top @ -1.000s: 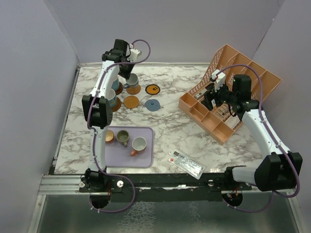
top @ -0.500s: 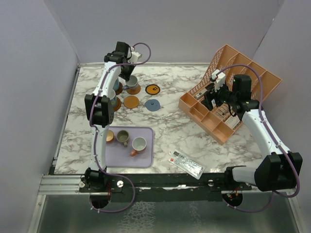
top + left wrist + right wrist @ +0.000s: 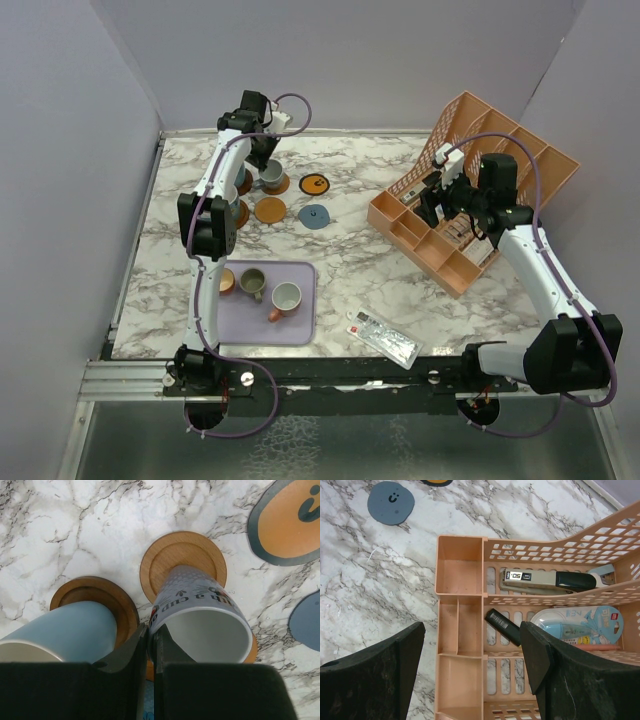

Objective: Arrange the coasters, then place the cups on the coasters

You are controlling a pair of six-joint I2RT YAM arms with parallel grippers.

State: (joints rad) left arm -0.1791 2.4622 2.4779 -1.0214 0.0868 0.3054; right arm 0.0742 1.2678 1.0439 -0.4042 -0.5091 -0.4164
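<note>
The grey-white printed cup is leaning slightly with its base over the flat tan coaster, so my left gripper needs to open now.
My left gripper point(image 3: 150, 635) is shut on the near rim of a grey-white printed cup point(image 3: 200, 615), whose base sits over a tan coaster point(image 3: 182, 555). Beside it a light blue cup point(image 3: 60, 630) stands on a dark brown coaster point(image 3: 95, 592). In the top view that gripper point(image 3: 264, 152) is at the back left, with a bare tan coaster point(image 3: 270, 209), an orange black-marked coaster point(image 3: 316, 184) and a grey-blue coaster point(image 3: 316, 216) nearby. The orange point(image 3: 226, 281), olive-green point(image 3: 252, 283) and salmon-handled point(image 3: 286, 297) cups stand on the lavender tray point(image 3: 300, 325). My right gripper point(image 3: 472, 655) hangs open over the organiser.
An orange slotted organiser point(image 3: 470, 190) at the right holds a stapler point(image 3: 547, 580), a black stick and a blue tape dispenser. A flat clear packet point(image 3: 382, 338) lies near the front edge. Purple walls enclose the marble table point(image 3: 350, 260) on three sides.
My left wrist has shifted slightly right and the grey-white cup has come down a little over the tan coaster. The right arm has not moved.
</note>
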